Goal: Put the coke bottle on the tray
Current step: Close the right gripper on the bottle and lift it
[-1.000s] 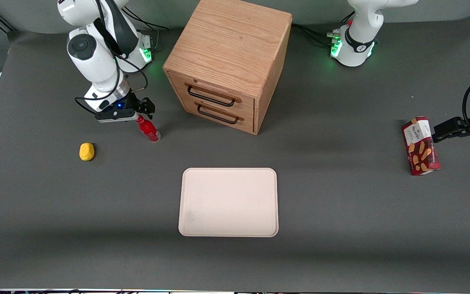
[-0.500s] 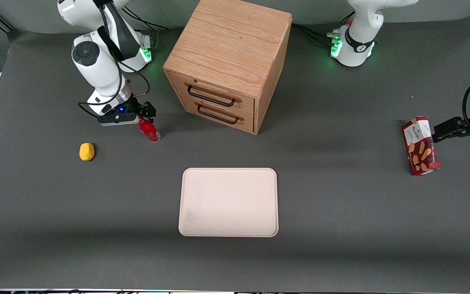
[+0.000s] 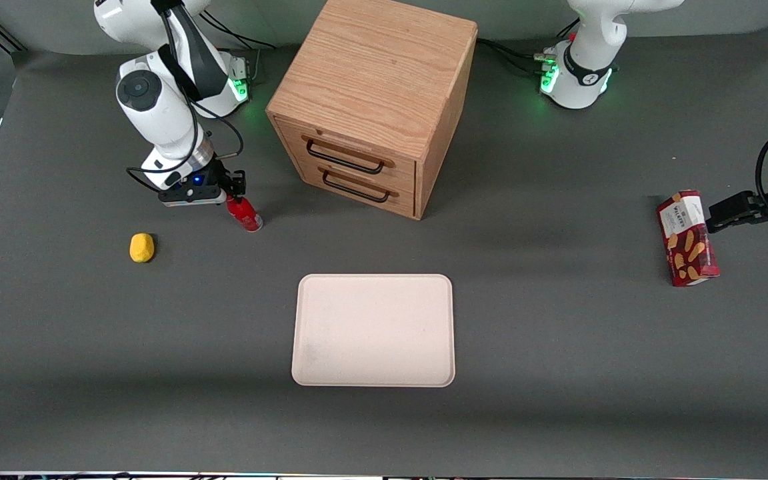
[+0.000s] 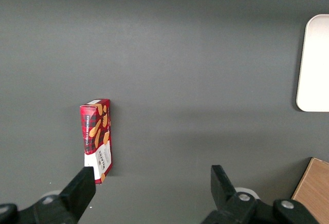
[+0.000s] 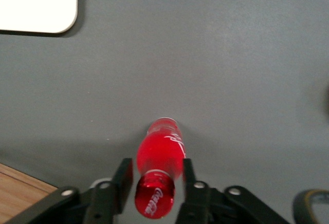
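My right gripper should next grab the coke bottle by its capped upper part point(image 3: 234, 203), to set the bottle onto the tray point(image 3: 374, 330).
The coke bottle point(image 3: 245, 215), small and red with a red cap, stands on the grey table in front of the drawer cabinet, toward the working arm's end. My right gripper point(image 3: 231, 195) is lowered over its top. In the right wrist view the bottle point(image 5: 160, 154) sits between the two fingers of the gripper point(image 5: 157, 165), which is open, with one finger point(image 5: 125, 175) a sliver off the cap and the other close against the bottle's side. The pale cream-pink tray point(image 3: 374, 330) lies flat and bare, nearer to the front camera, and its corner point(image 5: 36, 3) shows in the wrist view.
A wooden two-drawer cabinet point(image 3: 374, 100) stands beside the bottle. A small yellow lump point(image 3: 142, 247) lies close to the gripper, nearer to the camera. A red snack box point(image 3: 687, 238) lies toward the parked arm's end.
The gripper shifted slightly and its fingers drew in around the bottle's top. The bottle's base stayed where it was.
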Tool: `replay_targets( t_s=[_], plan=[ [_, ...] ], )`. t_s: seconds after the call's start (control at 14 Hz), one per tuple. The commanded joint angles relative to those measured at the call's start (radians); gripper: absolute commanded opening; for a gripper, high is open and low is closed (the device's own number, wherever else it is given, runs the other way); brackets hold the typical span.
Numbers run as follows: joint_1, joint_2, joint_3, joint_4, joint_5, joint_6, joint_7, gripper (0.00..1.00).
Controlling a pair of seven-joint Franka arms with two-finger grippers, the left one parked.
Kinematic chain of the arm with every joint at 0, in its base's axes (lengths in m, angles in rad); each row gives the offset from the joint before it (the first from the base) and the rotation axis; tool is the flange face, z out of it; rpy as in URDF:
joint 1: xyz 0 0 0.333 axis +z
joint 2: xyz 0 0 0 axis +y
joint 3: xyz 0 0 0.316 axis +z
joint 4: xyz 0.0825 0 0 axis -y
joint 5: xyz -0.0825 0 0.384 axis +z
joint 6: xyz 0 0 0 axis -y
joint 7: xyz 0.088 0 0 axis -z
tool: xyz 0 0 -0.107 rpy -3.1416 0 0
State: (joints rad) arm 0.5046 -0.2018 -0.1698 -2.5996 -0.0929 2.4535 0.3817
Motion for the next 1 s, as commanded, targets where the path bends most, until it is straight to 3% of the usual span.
replay_targets(
  t_s=[0.0,0.14,0.43,0.93],
  plan=[
    [0.000,0.002,-0.016,0.004,-0.013,-0.008,-0.014,0.14],
    [0.000,0.002,-0.016,0.007,-0.013,-0.022,-0.012,0.09],
    [0.000,-0.011,-0.016,0.042,-0.011,-0.083,-0.014,0.08],
    [0.003,-0.056,-0.014,0.361,-0.010,-0.469,-0.014,0.06]
  ],
)
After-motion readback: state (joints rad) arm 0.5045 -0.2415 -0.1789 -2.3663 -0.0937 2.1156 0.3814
